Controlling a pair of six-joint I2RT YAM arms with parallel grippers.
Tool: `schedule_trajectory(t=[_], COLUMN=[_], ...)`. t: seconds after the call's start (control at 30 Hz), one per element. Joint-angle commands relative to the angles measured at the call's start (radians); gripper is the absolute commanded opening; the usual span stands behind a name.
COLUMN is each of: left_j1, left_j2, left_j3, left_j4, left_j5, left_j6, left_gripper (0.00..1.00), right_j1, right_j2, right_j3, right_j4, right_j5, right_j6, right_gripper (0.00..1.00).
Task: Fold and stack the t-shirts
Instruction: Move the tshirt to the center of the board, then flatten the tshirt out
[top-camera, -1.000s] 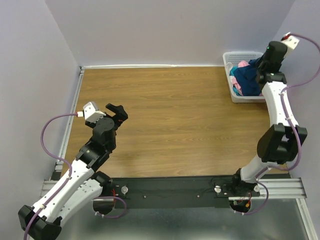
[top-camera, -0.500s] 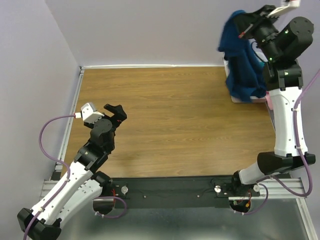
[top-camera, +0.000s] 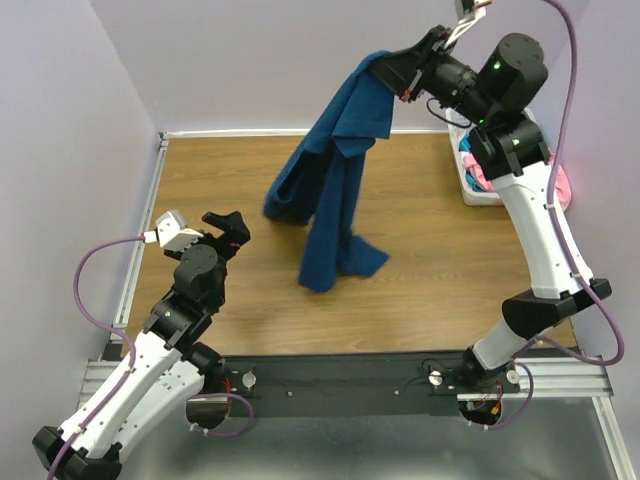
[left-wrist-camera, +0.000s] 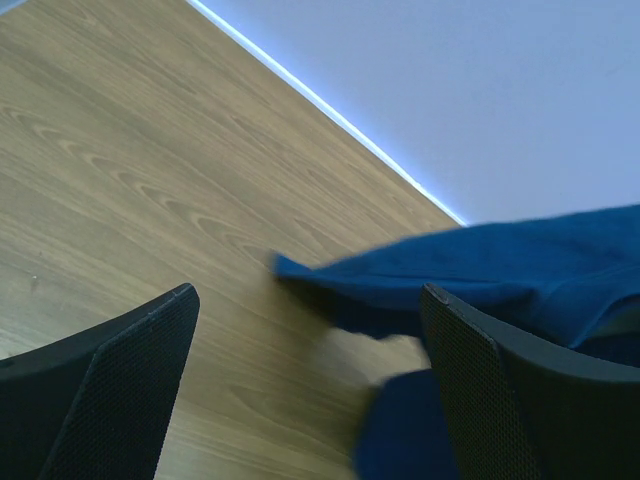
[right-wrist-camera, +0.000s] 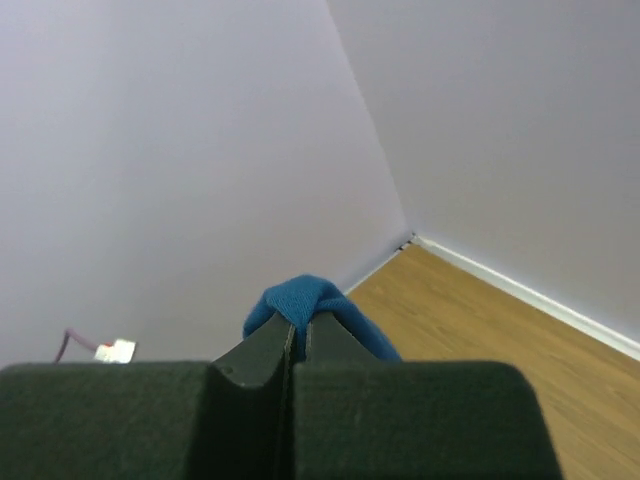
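Observation:
The left gripper grabs the dark blue t-shirt's trailing lower end (top-camera: 284, 208) (left-wrist-camera: 312, 279) next, opposite my right gripper's fold, to spread the t-shirt for folding.
A dark blue t-shirt (top-camera: 335, 190) hangs in the air over the middle of the table, its lower end draping onto the wood. My right gripper (top-camera: 392, 72) is raised high and shut on a bunched fold of that t-shirt (right-wrist-camera: 300, 300). My left gripper (top-camera: 228, 228) sits low at the left, open and empty; in the left wrist view the blue cloth (left-wrist-camera: 500, 265) trails just beyond its fingers (left-wrist-camera: 130, 380). A pink t-shirt (top-camera: 482, 175) and a brighter teal one (top-camera: 468, 158) lie in the white basket (top-camera: 478, 196).
The white slatted basket stands at the table's back right corner, partly hidden by my right arm. Lilac walls close the table at the back and both sides. A metal rail (top-camera: 140, 240) runs along the left edge.
My right arm has lifted the dark blue t-shirt out of the basket and swung it leftward over the table's middle. The left arm has barely shifted.

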Motion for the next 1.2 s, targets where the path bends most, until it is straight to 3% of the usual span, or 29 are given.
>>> schedule_trajectory(t=[0.0, 0.13, 0.2, 0.37, 0.5, 0.63, 0.77, 1.07, 1.17], left_j1=[-0.001, -0.001, 0.001, 0.003, 0.015, 0.174, 0.321, 0.349, 0.349], left_j2=[-0.006, 0.018, 0.047, 0.150, 0.291, 0.485, 0.591, 0.800, 0.846], left_j3=[-0.015, -0.023, -0.023, -0.026, -0.018, 0.032, 0.013, 0.084, 0.095], left_j4=[0.003, 0.020, 0.027, 0.052, 0.092, 0.024, 0.110, 0.142, 0.156], left_j5=[-0.009, 0.002, 0.005, 0.032, 0.082, 0.201, 0.357, 0.453, 0.543], left_j6=[-0.023, -0.029, -0.032, -0.075, -0.074, -0.090, -0.025, 0.015, 0.049], left_gripper=[0.98, 0.98, 0.99, 0.99, 0.98, 0.98, 0.98, 0.97, 0.88], right_j1=[-0.003, -0.003, -0.003, -0.006, -0.006, -0.005, -0.006, -0.008, -0.006], right_j2=[-0.065, -0.200, -0.275, -0.349, -0.339, -0.325, -0.345, -0.372, -0.377], right_j3=[-0.205, -0.461, -0.681, -1.076, -1.171, -1.251, -1.277, -1.316, -1.325], right_j4=[-0.003, -0.001, 0.000, 0.021, 0.026, 0.029, 0.029, 0.029, 0.029], right_j5=[0.146, 0.367, 0.456, 0.593, 0.731, 0.782, 0.831, 0.868, 0.886], right_j6=[-0.010, -0.058, -0.100, -0.117, -0.043, -0.031, -0.034, -0.034, -0.031], right_gripper=[0.05, 0.08, 0.09, 0.08, 0.08, 0.07, 0.07, 0.07, 0.07])
